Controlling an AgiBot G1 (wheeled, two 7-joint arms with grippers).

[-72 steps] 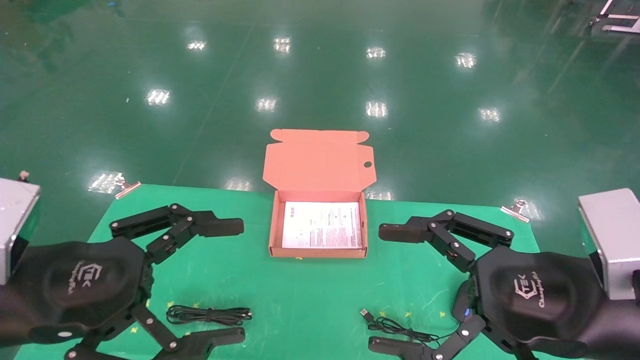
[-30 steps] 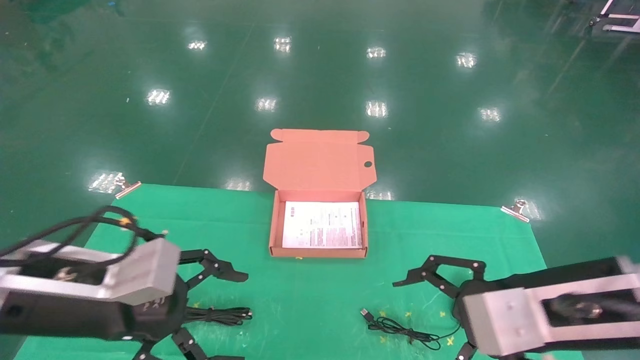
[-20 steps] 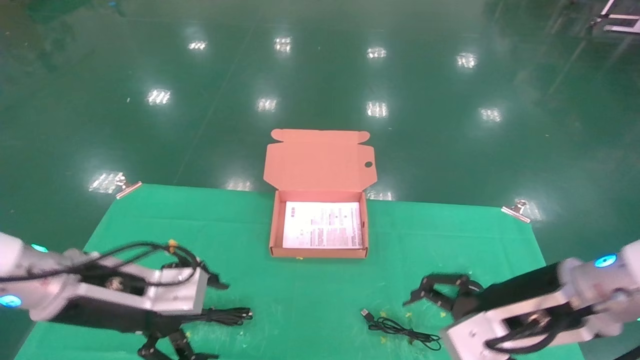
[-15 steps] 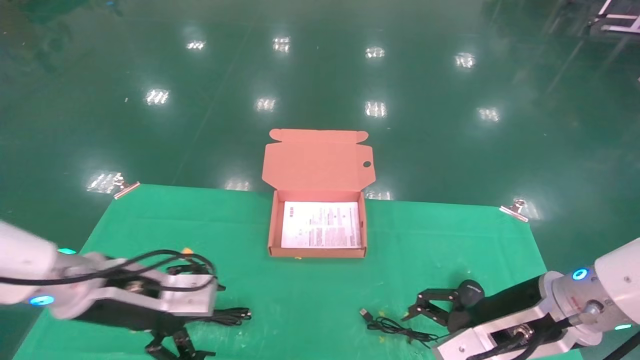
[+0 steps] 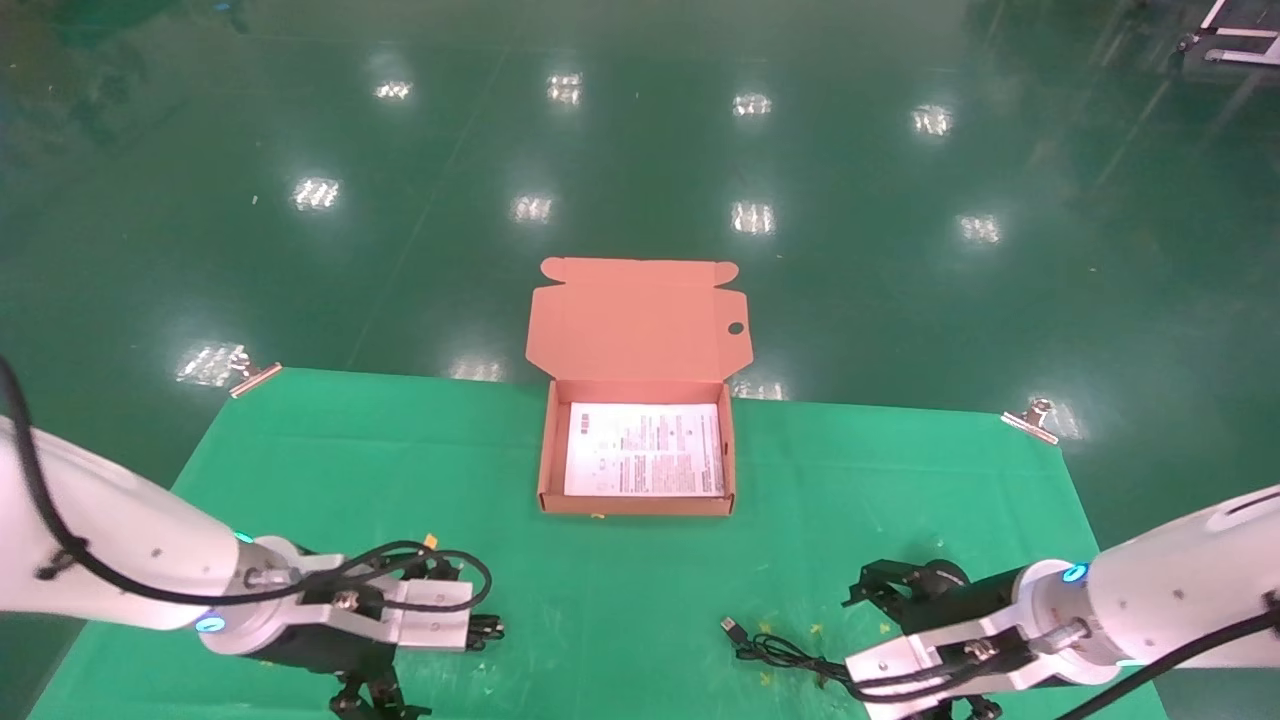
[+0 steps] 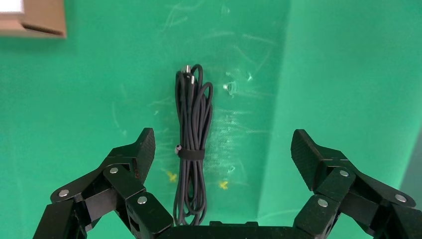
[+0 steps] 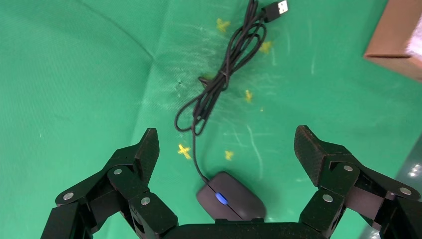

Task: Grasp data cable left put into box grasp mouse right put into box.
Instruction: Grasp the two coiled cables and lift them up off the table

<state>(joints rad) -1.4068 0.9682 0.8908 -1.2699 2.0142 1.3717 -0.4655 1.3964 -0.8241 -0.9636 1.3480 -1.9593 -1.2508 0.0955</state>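
Observation:
Next, my left gripper grabs the data cable at the strap around its middle (image 6: 191, 154), since the long bundle has loose loops at both ends.
The box (image 5: 545, 450) lies open at the back middle of the green table, its flap lid raised and a white printed sheet (image 5: 645, 450) inside. In the left wrist view the data cable (image 6: 191, 144), a tied black bundle, lies on the cloth. My left gripper (image 6: 225, 149) hangs open over it, with the bundle nearer one finger. In the right wrist view the mouse (image 7: 230, 196), with a blue light, lies between the open fingers of my right gripper (image 7: 226, 144). Its cord (image 7: 224, 79) runs out to a USB plug (image 7: 279, 7). In the head view the mouse is partly hidden under my right gripper, its rounded end still showing (image 5: 950, 645).
The green cloth (image 5: 400, 470) covers the table, held by metal clips at the far corners (image 5: 255, 378) (image 5: 1030, 420). Shiny green floor lies beyond. A corner of the box shows in the left wrist view (image 6: 32, 20) and in the right wrist view (image 7: 398, 40).
Both arms have swung down and turned their grippers towards the table, the left over the data cable, the right over the mouse. Both grippers stayed open. The cable, mouse and box have not moved.

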